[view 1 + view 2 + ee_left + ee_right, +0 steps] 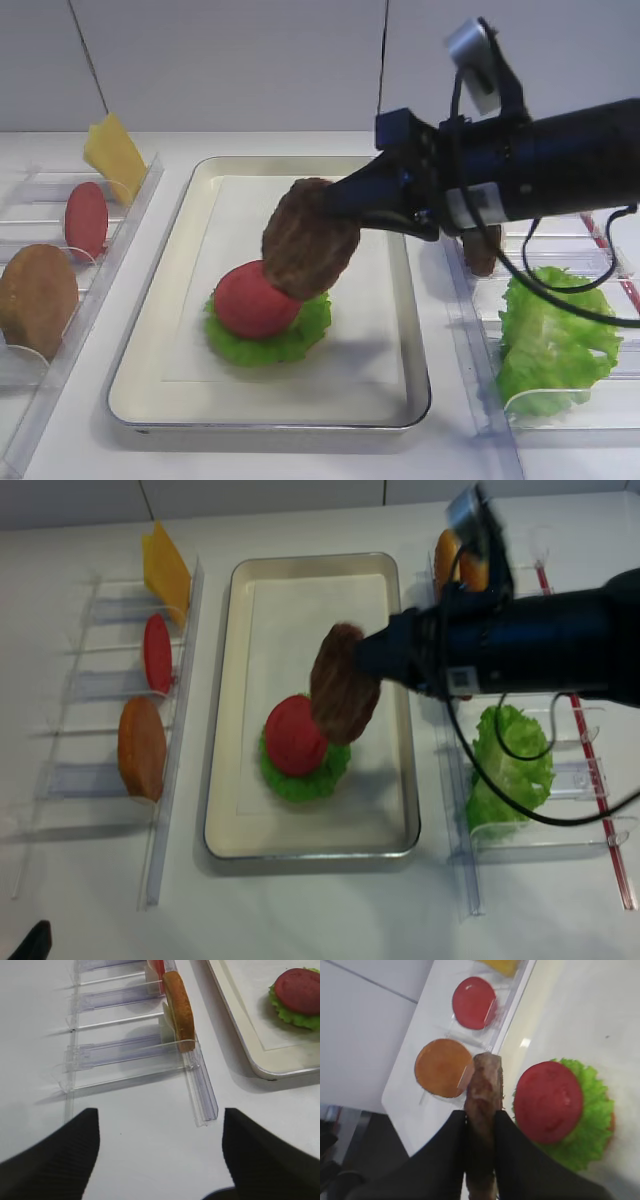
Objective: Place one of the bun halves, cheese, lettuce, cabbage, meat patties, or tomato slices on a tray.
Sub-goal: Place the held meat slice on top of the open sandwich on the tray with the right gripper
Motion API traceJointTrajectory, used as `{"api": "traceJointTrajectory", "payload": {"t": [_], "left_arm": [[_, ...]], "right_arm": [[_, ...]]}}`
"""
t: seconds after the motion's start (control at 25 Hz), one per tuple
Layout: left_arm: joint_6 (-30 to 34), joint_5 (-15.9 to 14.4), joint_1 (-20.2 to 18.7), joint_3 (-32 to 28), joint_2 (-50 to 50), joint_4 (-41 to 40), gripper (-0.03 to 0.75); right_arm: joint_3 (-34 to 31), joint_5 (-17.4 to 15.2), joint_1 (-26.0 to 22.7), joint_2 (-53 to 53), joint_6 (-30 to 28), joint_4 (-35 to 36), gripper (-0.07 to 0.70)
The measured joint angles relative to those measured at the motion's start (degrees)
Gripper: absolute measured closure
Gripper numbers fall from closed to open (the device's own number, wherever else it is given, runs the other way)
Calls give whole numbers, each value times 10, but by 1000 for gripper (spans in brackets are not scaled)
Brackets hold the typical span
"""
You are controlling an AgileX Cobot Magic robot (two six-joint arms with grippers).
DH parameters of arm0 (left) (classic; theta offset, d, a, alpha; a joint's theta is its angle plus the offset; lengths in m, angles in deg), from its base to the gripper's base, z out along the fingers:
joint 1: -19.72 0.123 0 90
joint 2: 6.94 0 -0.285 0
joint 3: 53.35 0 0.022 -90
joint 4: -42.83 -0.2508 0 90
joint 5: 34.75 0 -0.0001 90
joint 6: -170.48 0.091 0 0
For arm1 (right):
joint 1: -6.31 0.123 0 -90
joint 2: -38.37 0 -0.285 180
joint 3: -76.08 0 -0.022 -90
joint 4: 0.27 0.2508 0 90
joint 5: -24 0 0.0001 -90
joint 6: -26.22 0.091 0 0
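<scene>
My right gripper holds the patty and should keep it until it is lower, because the patty's lower edge [328, 730] hangs above and beside the tomato slice [292, 736].
My right gripper [481, 1117] is shut on a dark brown meat patty [310, 240], held on edge and tilted above the cream tray [300, 392]. Just below and left of the patty, a tomato slice [255, 298] lies on lettuce [305, 335] on the tray's paper liner. The patty's lower edge hangs close over the tomato; I cannot tell whether they touch. My left gripper [160, 1120] stands open and empty over bare table near the front end of the left rack [200, 1095].
The left clear rack holds cheese [113, 152], a tomato slice [86, 220] and a breaded, orange-brown patty [37, 298]. The right rack holds lettuce [550, 340], a second patty [483, 250] partly behind the arm, and two bun halves [455, 560] at the back.
</scene>
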Motion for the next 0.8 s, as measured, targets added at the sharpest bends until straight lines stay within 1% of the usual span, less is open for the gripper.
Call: {"api": "traceJointTrajectory", "payload": {"t": [0.08,0.16,0.36,0.6,0.8], "left_arm": [[0,0,0,0,0,0,232],[0,0,0,0,0,0,232],[0,0,0,0,0,0,232],[0,0,0,0,0,0,232],[0,0,0,0,0,0,232]], "right_arm": [[0,-43,0,35,-57,35,482],[1,-70,0,62,-99,54,482],[26,-122,0,131,-136,60,482],[86,-162,0,192,-142,65,482],[103,-170,0,229,-142,65,482]]}}
